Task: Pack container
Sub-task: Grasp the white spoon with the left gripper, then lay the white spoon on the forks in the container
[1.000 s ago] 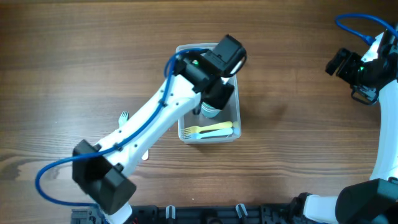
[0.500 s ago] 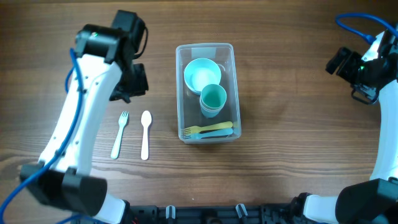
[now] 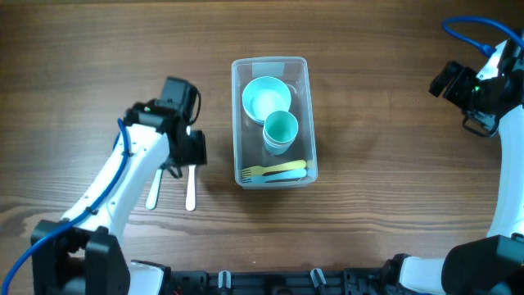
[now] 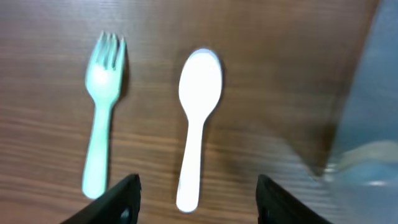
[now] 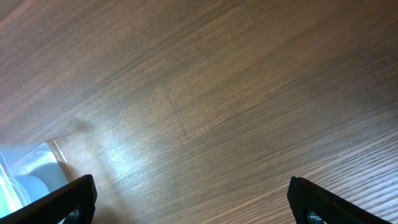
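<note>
My left gripper lowers next before closing on the spoon (image 3: 190, 195). High above the spoon, it would close on air, the spoon's whole length showing beyond the fingers.
The clear container (image 3: 237, 123) stands at the table's middle. It holds a pale blue bowl (image 3: 264, 96), a teal cup (image 3: 280, 129) and a yellow fork and other cutlery (image 3: 274, 171). A white spoon (image 4: 198, 118) and a pale green fork (image 4: 102, 106) lie side by side on the wood left of it; in the overhead view the spoon (image 3: 190, 195) and fork (image 3: 153, 192) stick out below my left arm. My left gripper (image 4: 196, 199) is open and empty, above the spoon's bowl end. My right gripper (image 5: 193, 202) is open and empty at the far right.
The container's edge (image 4: 367, 124) shows at the right of the left wrist view and its corner (image 5: 31, 168) at the lower left of the right wrist view. Bare wooden table (image 3: 385, 147) lies between the container and the right arm (image 3: 483, 90).
My left arm left the container, swung to the far left, then came down and toward the spoon and fork. The cup stays in the container. The right arm has not moved.
</note>
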You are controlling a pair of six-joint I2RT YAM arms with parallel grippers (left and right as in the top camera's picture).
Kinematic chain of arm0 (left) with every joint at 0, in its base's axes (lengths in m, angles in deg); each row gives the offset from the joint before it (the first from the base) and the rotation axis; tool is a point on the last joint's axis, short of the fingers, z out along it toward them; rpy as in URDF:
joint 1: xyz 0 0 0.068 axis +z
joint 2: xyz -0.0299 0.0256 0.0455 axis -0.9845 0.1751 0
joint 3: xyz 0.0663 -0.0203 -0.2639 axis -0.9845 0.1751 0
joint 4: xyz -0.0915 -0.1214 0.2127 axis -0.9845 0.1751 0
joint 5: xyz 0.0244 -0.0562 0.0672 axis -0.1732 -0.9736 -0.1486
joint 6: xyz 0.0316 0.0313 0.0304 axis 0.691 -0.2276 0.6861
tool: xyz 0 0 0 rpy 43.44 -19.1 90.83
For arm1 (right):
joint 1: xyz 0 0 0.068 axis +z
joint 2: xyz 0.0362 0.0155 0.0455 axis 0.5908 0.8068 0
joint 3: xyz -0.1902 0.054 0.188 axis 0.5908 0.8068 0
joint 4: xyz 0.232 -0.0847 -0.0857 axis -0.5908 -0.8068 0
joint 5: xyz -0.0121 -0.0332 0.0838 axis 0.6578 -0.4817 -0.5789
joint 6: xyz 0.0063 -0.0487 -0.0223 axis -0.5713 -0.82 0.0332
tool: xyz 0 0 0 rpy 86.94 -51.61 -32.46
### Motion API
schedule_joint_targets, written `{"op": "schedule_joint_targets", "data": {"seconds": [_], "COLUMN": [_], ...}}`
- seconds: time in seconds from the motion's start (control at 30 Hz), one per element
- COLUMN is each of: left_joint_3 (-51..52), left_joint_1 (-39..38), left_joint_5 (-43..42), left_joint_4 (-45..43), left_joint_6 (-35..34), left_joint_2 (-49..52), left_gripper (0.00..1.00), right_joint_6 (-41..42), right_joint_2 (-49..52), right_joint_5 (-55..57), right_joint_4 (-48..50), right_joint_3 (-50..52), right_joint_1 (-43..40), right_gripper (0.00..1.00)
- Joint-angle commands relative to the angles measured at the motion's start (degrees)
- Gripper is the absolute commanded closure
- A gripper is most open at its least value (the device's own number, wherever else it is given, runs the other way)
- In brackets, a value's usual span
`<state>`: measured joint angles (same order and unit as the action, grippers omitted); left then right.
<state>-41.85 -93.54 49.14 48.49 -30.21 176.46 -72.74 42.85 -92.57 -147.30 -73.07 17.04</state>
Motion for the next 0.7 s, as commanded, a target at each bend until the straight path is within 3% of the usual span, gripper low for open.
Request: {"op": "schedule_joint_targets", "data": {"seconds": [0.0, 0.13, 0.23, 0.5, 0.6, 0.67], "left_joint_3": [7.19, 14.03, 16.11, 19.08, 19.06, 19.06], "left_joint_1": [0.37, 0.42, 0.42, 0.42, 0.42, 0.42], "left_joint_5": [-1.11, -1.11, -1.11, -1.11, -1.11, -1.09], "left_joint_4": [-5.29, -13.46, -16.52, -22.58, -24.76, -25.33], "left_joint_6": [1.4, 1.4, 1.38, 4.42, 4.37, 4.39], "left_joint_2": [-0.31, -0.11, -0.09, 2.86, 4.42, 4.42], "left_gripper": [0.39, 0.37, 0.43, 0.45, 0.54, 0.68], "right_joint_6": [0.87, 0.85, 0.87, 0.87, 0.85, 0.87], "right_joint_2": [0.81, 0.81, 0.81, 0.81, 0.81, 0.81], "right_joint_5": [-0.24, -0.24, -0.24, -0.24, -0.24, -0.24], "right_joint_4": [0.11, 0.11, 0.11, 0.11, 0.11, 0.11], "right_joint_3": [0.02, 0.02, 0.02, 0.02, 0.02, 0.02], "right_joint_1": [0.02, 0.02, 0.02, 0.02, 0.02, 0.02], "right_gripper": [0.0, 0.0, 0.0, 0.0, 0.0, 0.0]}}
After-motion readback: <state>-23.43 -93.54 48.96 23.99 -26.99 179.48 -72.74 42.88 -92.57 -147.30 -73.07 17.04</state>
